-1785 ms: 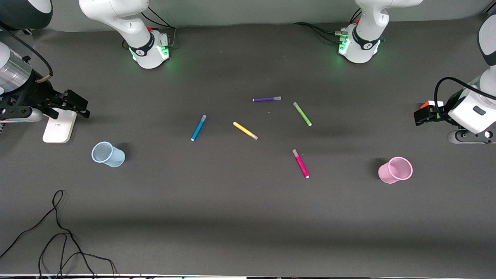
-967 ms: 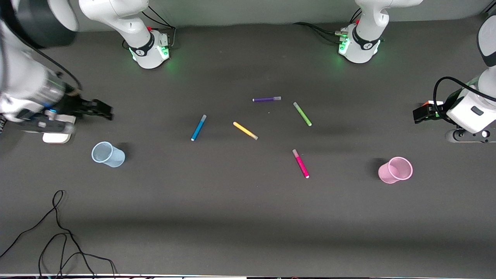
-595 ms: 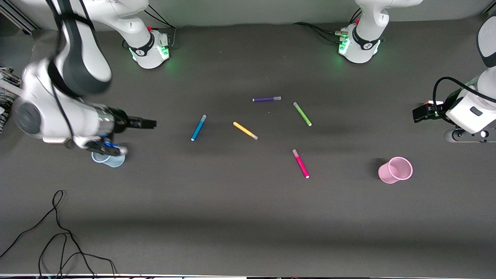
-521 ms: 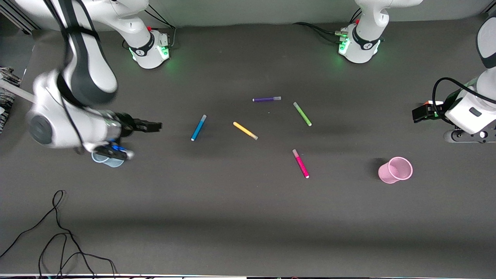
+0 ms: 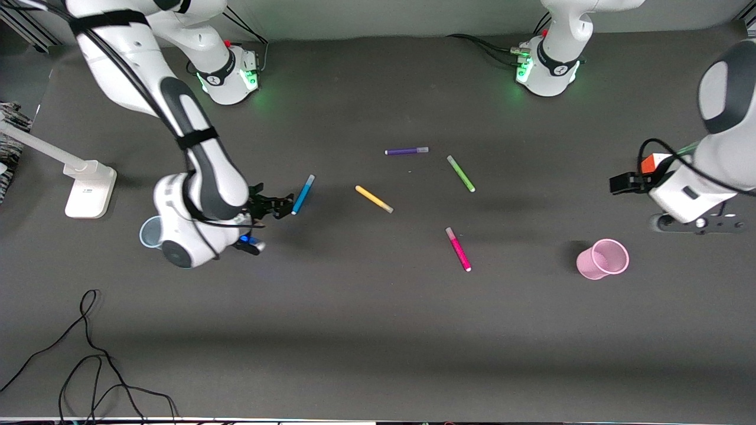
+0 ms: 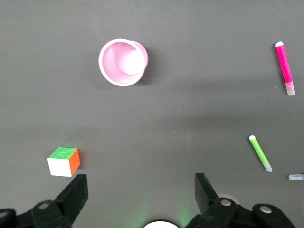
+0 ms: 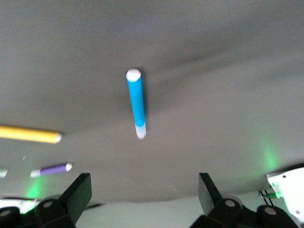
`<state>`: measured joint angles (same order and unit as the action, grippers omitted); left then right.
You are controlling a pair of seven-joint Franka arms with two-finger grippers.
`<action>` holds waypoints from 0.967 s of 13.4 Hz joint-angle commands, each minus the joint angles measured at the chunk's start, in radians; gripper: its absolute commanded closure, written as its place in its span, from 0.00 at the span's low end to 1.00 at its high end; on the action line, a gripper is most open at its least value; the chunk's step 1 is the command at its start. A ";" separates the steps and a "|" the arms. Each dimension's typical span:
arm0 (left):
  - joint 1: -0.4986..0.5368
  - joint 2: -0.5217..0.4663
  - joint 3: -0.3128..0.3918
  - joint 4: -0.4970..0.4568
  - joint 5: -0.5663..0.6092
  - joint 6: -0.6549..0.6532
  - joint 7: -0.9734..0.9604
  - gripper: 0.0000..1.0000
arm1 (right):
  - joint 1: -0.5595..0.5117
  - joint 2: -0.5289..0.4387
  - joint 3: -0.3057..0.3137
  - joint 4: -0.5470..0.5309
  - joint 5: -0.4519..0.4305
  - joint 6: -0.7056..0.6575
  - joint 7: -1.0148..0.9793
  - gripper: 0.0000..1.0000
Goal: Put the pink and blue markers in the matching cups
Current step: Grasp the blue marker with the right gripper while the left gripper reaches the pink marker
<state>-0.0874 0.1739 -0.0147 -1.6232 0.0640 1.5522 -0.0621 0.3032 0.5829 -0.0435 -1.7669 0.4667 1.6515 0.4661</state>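
My right gripper grabs the blue marker by its blue body (image 5: 303, 196) next, to put the marker in the pale blue cup (image 5: 147, 234).
The blue marker (image 5: 303, 194) lies on the dark table; it also shows in the right wrist view (image 7: 137, 102). My right gripper (image 5: 280, 206) is open and empty, low beside the marker's end nearer the front camera; its open jaws (image 7: 142, 194) face the marker. The pale blue cup (image 5: 147, 234) is mostly hidden under the right wrist. The pink marker (image 5: 458, 249) lies nearer the front camera than the other markers, also in the left wrist view (image 6: 285, 69). The pink cup (image 5: 602, 258) stands toward the left arm's end (image 6: 122, 61). My left gripper (image 5: 621, 183) is open and empty (image 6: 141, 199).
A yellow marker (image 5: 374, 199), a green marker (image 5: 460, 173) and a purple marker (image 5: 406, 151) lie mid-table. A colour cube (image 6: 64, 161) sits by the left gripper. A white stand base (image 5: 88, 189) is at the right arm's end. A black cable (image 5: 88, 354) lies along the front edge.
The right arm has swung in from the table's end, over the pale blue cup, to the blue marker. The left gripper has shifted a little toward the middle of the table.
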 commanded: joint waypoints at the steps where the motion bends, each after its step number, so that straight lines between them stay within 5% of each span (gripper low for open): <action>1: -0.116 0.068 0.004 0.016 -0.001 0.003 -0.157 0.00 | -0.004 0.012 0.010 -0.057 0.018 0.089 0.025 0.01; 7: -0.363 0.268 0.002 0.017 -0.027 0.175 -0.600 0.01 | 0.016 0.055 0.022 -0.106 0.040 0.246 0.011 0.14; 13: -0.403 0.421 -0.005 0.017 -0.122 0.382 -0.781 0.02 | 0.016 0.075 0.036 -0.115 0.056 0.292 0.009 0.56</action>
<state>-0.4756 0.5545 -0.0279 -1.6254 -0.0264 1.8818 -0.7950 0.3134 0.6579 -0.0078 -1.8733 0.4848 1.9248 0.4670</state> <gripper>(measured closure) 0.022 0.401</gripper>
